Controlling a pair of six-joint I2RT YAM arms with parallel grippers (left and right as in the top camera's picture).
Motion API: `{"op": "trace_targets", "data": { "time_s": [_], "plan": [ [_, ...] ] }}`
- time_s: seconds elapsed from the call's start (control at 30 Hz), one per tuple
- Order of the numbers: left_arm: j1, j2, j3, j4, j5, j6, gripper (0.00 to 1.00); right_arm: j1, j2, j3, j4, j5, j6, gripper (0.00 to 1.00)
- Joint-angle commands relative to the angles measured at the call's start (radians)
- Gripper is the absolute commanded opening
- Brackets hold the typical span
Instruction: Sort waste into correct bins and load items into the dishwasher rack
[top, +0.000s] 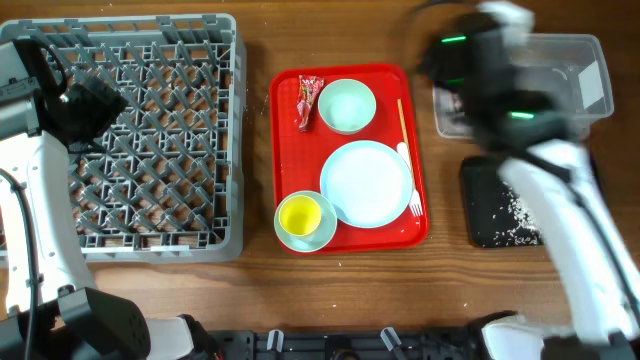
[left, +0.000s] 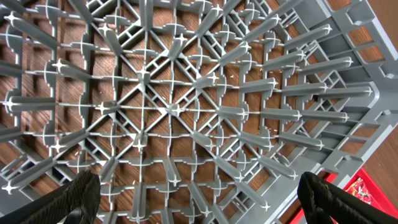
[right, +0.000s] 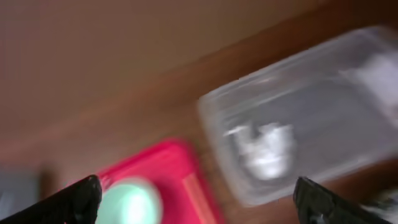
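Observation:
My left gripper should next pick up the mint bowl by the bowl's rim on the side facing the orange stick, to tilt the bowl between the wires of the dishwasher rack.
The grey dishwasher rack (top: 150, 130) fills the left of the table, and my left gripper (left: 202, 196) hovers open over its pegs (left: 174, 112), holding nothing. On the red tray (top: 285, 150) lie a red wrapper (top: 308, 102), a mint bowl (top: 346, 105), a pale plate (top: 366, 183), a white fork (top: 410, 195) and a yellow cup (top: 300, 214) inside a second bowl (top: 322, 232). My right gripper (right: 199, 202) is open and empty above the left end of the clear tub (right: 323, 99), which holds a blurred white tissue (right: 264, 152). Rice crumbs (top: 520, 212) lie in the black tray (top: 490, 215).
The right arm (top: 500, 90) is blurred with motion and hides much of the clear tub (top: 575, 55) from above. The left arm (top: 30, 180) covers the rack's left edge. An orange stick (top: 401, 120) lies along the red tray's right side. Bare wood separates rack, tray and bins.

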Motion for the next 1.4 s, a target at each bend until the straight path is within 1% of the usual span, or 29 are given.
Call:
{"op": "trace_targets", "data": {
  "time_s": [0.0,0.07,0.13,0.23,0.27,0.33,0.37,0.4,0.47,0.5,0.53,0.63,0.7,0.73,0.8,0.83,0.87,0.93,0.97,1.03,1.07,1.13,1.17,1.33,1.37],
  "plan": [
    [0.005,-0.011,0.003,0.003,0.004,-0.002,1.00,-0.206,-0.024,0.000,-0.072,0.003,0.000,1.00],
    [0.005,-0.012,0.003,0.003,0.004,-0.002,1.00,-0.301,-0.015,0.000,-0.092,-0.016,0.000,1.00],
    [0.005,-0.011,0.003,0.003,0.004,-0.002,1.00,-0.354,-0.007,0.000,-0.092,-0.016,0.000,1.00],
    [0.005,-0.011,0.003,0.006,0.005,-0.002,1.00,-0.383,0.002,0.000,-0.092,-0.016,0.000,1.00],
    [0.003,-0.011,0.003,0.032,0.024,-0.002,1.00,-0.383,0.002,0.000,-0.092,-0.016,0.000,1.00],
    [-0.002,-0.011,0.003,0.068,0.123,-0.002,1.00,-0.383,0.002,0.000,-0.092,-0.016,0.000,1.00],
    [-0.003,-0.011,0.003,0.072,0.153,-0.002,1.00,-0.383,0.002,0.000,-0.092,-0.016,0.000,1.00],
    [-0.003,-0.011,0.003,0.065,0.218,-0.003,1.00,-0.383,0.002,0.000,-0.092,-0.016,0.000,1.00],
    [-0.011,-0.011,0.003,-0.026,0.529,-0.002,1.00,-0.383,0.002,0.000,-0.092,-0.016,0.000,1.00],
    [-0.020,-0.011,0.003,-0.035,0.630,-0.002,1.00,-0.383,0.002,0.000,-0.092,-0.016,0.000,1.00],
    [-0.037,-0.011,0.003,-0.039,0.700,-0.002,1.00,-0.383,0.002,0.000,-0.092,-0.016,0.000,1.00],
    [-0.137,-0.011,0.003,-0.042,0.799,-0.002,1.00,-0.383,0.002,0.000,-0.092,-0.016,0.000,1.00],
    [-0.257,-0.011,0.004,0.021,0.851,-0.003,1.00,-0.383,0.002,0.000,-0.092,-0.016,0.000,1.00],
    [-0.347,-0.011,0.004,0.070,0.826,-0.016,0.99,-0.383,0.002,0.000,-0.092,-0.016,0.000,1.00],
    [-0.497,-0.005,0.009,0.129,0.657,-0.080,0.99,-0.383,0.002,0.000,-0.092,-0.016,0.000,1.00],
    [-0.565,0.004,0.026,0.136,0.565,-0.081,0.99,-0.383,0.002,0.000,-0.092,-0.016,0.000,1.00],
    [-0.665,0.034,0.074,0.116,0.426,-0.078,0.99,-0.383,0.002,0.000,-0.092,-0.016,0.000,1.00],
    [-0.801,0.122,0.222,0.014,0.254,-0.046,0.99,-0.383,0.002,0.000,-0.092,-0.016,0.000,1.00],
    [-0.836,0.167,0.296,-0.039,0.203,-0.026,0.99,-0.383,0.002,0.000,-0.092,-0.016,0.000,1.00],
    [-0.900,0.290,0.470,-0.142,0.051,0.008,0.99,-0.383,0.002,0.000,-0.092,-0.016,0.000,1.00],
    [-0.925,0.340,0.511,-0.127,-0.004,0.040,0.99,-0.383,0.002,0.000,-0.092,-0.016,0.000,1.00],
    [-0.977,0.412,0.510,-0.002,-0.079,0.082,1.00,-0.383,0.002,0.000,-0.092,-0.016,0.000,1.00],
    [-0.993,0.444,0.510,0.051,-0.090,0.107,1.00,-0.383,0.002,0.000,-0.092,-0.016,0.000,1.00],
    [-1.043,0.591,0.510,0.245,-0.090,0.256,0.99,-0.383,0.002,0.000,-0.092,-0.016,0.000,1.00],
    [-1.048,0.616,0.510,0.263,-0.091,0.283,0.96,-0.383,0.002,0.000,-0.092,-0.016,0.000,1.00]
  ]
}}
